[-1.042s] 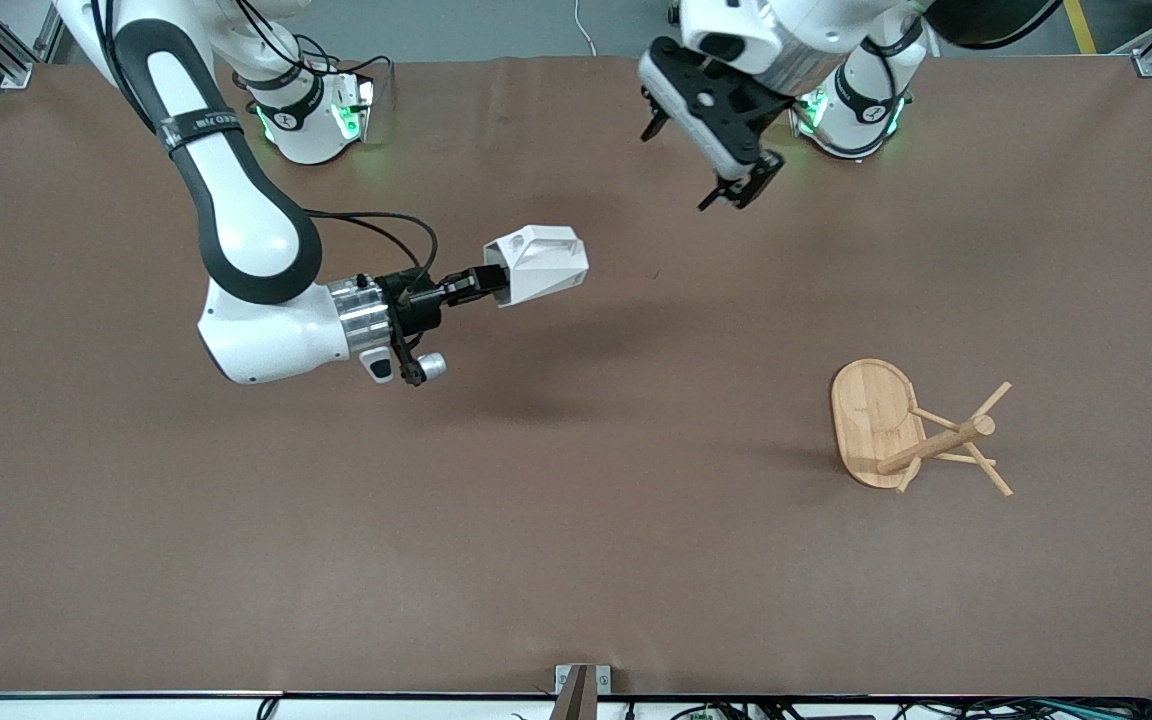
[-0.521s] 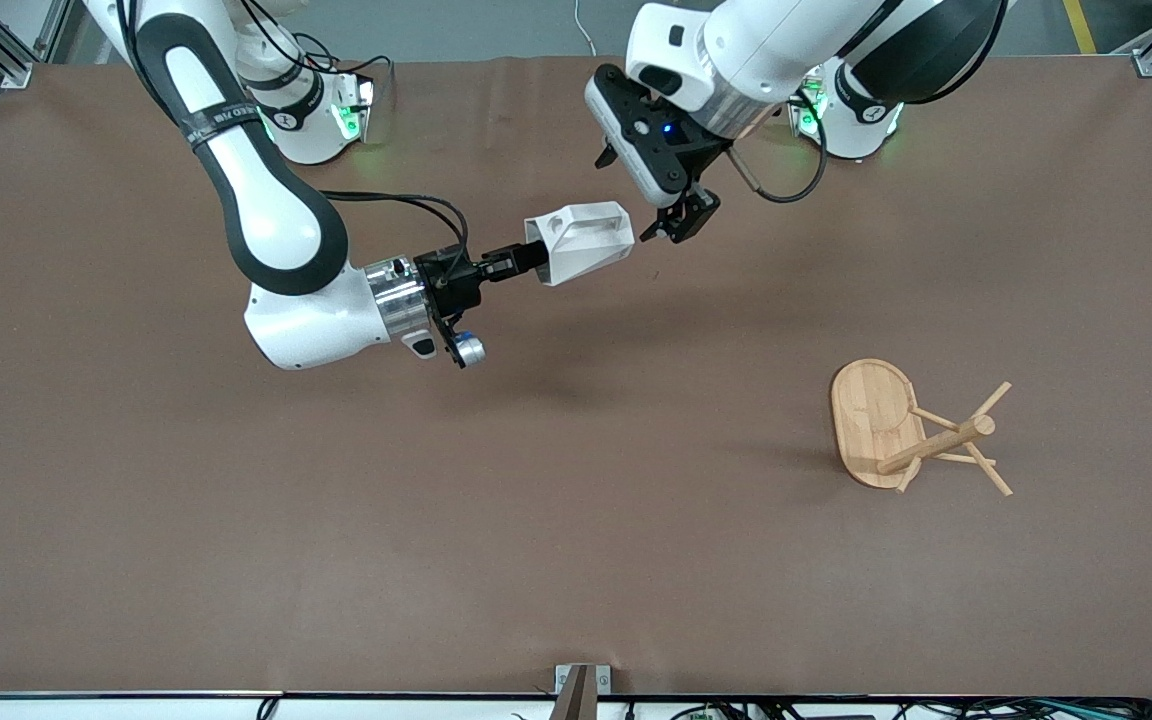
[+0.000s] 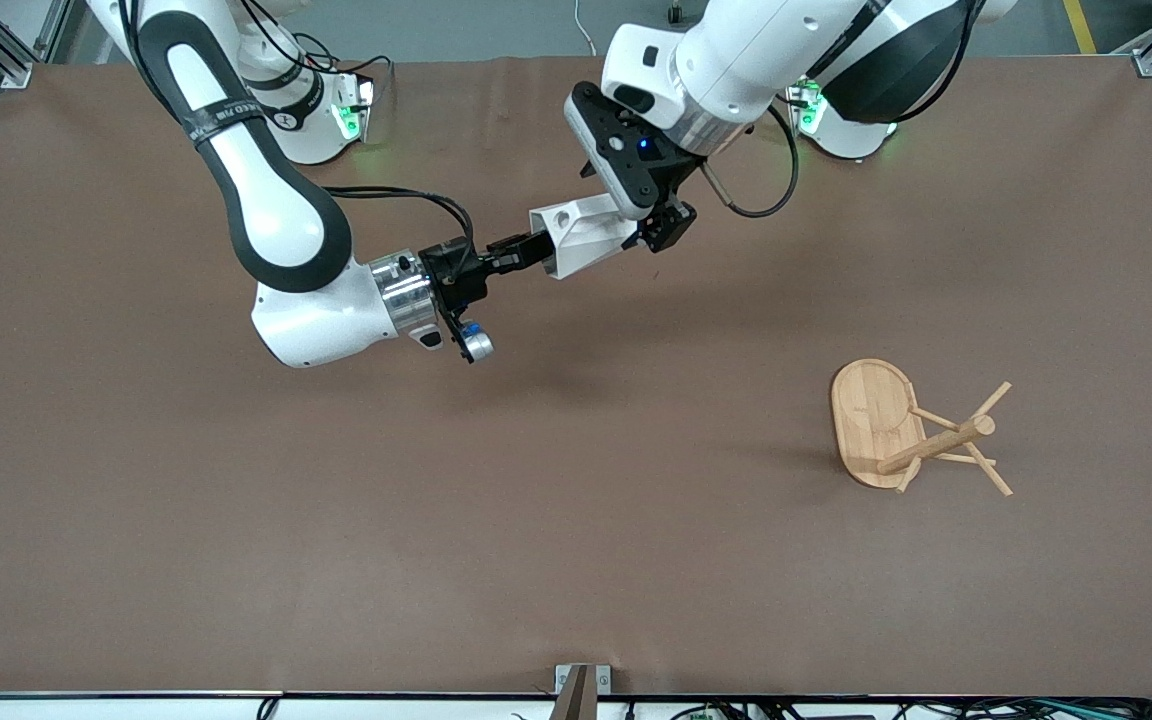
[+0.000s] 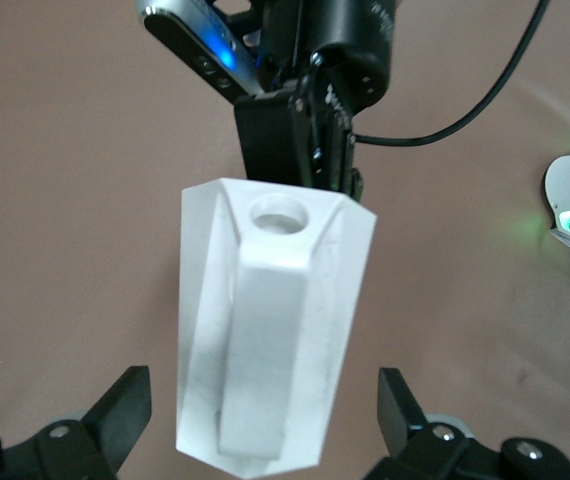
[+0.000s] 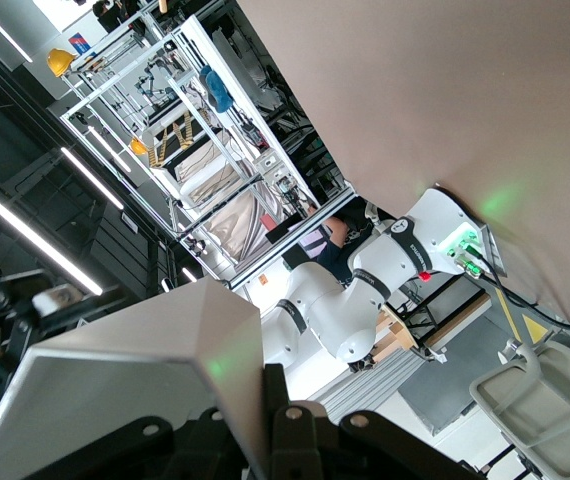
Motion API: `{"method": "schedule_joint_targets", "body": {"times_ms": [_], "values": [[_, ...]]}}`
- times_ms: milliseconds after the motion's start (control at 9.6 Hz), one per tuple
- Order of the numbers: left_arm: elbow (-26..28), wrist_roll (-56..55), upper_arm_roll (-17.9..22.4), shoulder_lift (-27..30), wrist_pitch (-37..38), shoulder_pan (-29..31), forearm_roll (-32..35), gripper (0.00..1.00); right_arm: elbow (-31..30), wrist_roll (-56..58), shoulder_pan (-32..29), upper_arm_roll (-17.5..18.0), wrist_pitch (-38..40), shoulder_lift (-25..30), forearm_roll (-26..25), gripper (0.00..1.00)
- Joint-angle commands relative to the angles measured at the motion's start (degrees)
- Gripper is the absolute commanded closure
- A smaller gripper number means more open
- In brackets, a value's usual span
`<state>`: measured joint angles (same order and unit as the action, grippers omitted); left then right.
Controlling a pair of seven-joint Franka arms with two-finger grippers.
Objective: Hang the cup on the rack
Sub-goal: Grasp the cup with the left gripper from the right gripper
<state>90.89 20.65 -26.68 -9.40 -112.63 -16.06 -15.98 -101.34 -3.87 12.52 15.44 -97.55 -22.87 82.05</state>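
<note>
I should next grab the cup by its faceted sides with my left gripper, so that the cup's handle with the round hole (image 4: pixel 278 215) stays free for the rack.
My right gripper (image 3: pixel 528 251) is shut on one end of the white faceted cup (image 3: pixel 581 232) and holds it sideways in the air over the middle of the table. In the right wrist view the gripper (image 5: pixel 265 425) pinches the cup's wall (image 5: pixel 135 380). My left gripper (image 3: pixel 661 225) is open at the cup's other end. In the left wrist view its fingers (image 4: pixel 130 400) stand on either side of the cup (image 4: pixel 275 330) without touching it. The handle with its round hole faces that camera. The bamboo rack (image 3: pixel 921 435) stands toward the left arm's end.
The brown table (image 3: pixel 336 520) has nothing else on it. The rack's oval base (image 3: pixel 871 415) and its thin pegs (image 3: pixel 991 400) are well away from both grippers. A metal bracket (image 3: pixel 581 685) sits at the table's front edge.
The right arm carried the cup toward the left arm's end and turned it. The left gripper came down from near its base and now straddles the cup's free end.
</note>
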Motion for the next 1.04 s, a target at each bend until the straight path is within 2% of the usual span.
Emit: {"method": "schedule_joint_targets", "body": {"times_ms": [0,312,625,729,938], "values": [[0.3,1.4,-0.1,-2.9,-1.4,-0.4,1.6,0.00,0.2,-2.4,-0.7,0.8,1.0,0.5,1.4,0.99],[-0.2,1.4,-0.1,-3.3,-1.5,-0.4,1.5,0.00,0.1,-2.5,-0.7,0.8,1.0,1.0,1.4,0.99],[-0.3,0.9,-0.1,-4.0,-1.5,-1.3,1.6,0.05,0.1,-2.5,-1.0,0.7,2.7,1.2,1.4,0.99],[-0.5,1.3,-0.1,-4.1,-1.5,-1.3,1.7,0.11,0.0,-2.6,-1.1,0.7,3.4,1.2,1.4,0.99],[-0.5,1.2,-0.1,-4.1,-1.5,-1.7,2.9,0.68,0.0,-3.8,-1.0,0.6,3.4,1.2,1.4,0.99]]}}
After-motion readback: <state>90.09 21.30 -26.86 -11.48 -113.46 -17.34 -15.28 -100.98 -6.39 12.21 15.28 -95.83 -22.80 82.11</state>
